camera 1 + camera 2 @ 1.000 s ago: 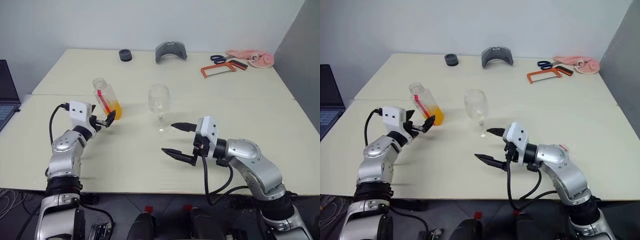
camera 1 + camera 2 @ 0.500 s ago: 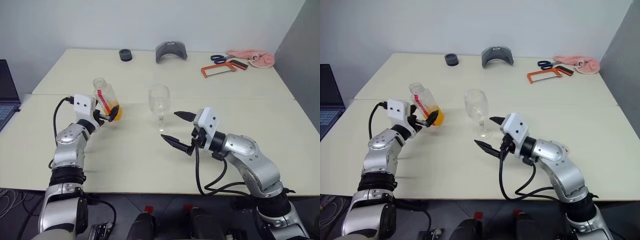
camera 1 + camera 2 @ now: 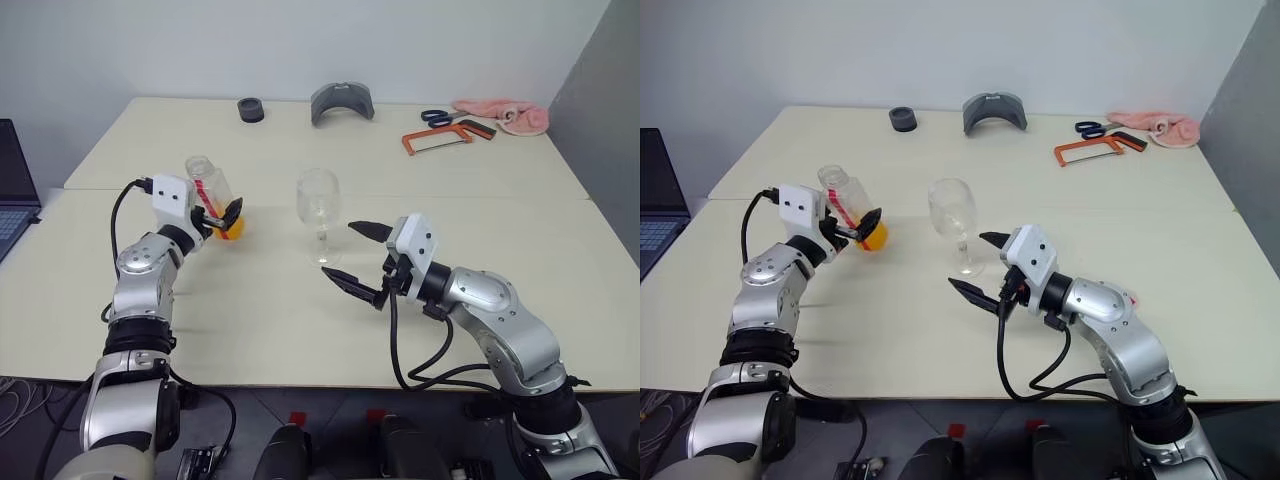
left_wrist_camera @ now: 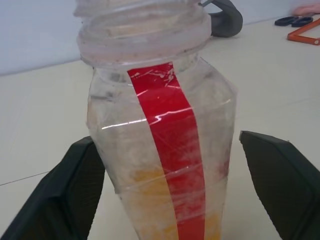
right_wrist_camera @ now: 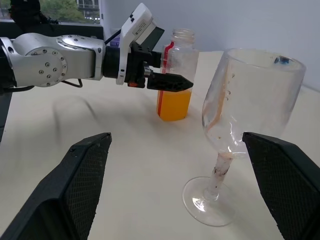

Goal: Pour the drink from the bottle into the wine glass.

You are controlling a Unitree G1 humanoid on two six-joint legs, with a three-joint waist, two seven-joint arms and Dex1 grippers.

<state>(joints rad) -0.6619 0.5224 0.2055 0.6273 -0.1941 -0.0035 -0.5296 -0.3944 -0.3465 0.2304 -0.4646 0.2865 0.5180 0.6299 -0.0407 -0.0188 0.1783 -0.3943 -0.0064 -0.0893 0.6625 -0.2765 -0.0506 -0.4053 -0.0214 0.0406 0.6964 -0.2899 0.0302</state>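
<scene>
The bottle is about as wide at its shoulder (image 3: 207,182) as it is below. My left gripper next needs to grab the bottle by its straight body (image 3: 217,207) under the shoulder, to pour.
The bottle (image 3: 210,192) stands uncapped on the table's left side, clear with a red strip, and the orange drink (image 3: 231,226) fills its bottom. My left gripper (image 3: 222,215) is open and straddles the bottle around its middle. In the left wrist view the bottle (image 4: 160,150) sits between the fingers (image 4: 75,190), with a gap on one side. The empty wine glass (image 3: 318,208) stands upright mid-table. My right gripper (image 3: 340,250) is open, level, just in front and to the right of the glass foot, touching nothing.
At the table's far edge lie a black round piece (image 3: 250,109), a grey curved part (image 3: 341,102), an orange hacksaw (image 3: 435,140), scissors (image 3: 436,117) and a pink cloth (image 3: 505,115). A laptop (image 3: 10,195) sits at the far left.
My left gripper has moved forward and up until its fingers sit on either side of the bottle. My right gripper turned a little toward the glass, then kept still.
</scene>
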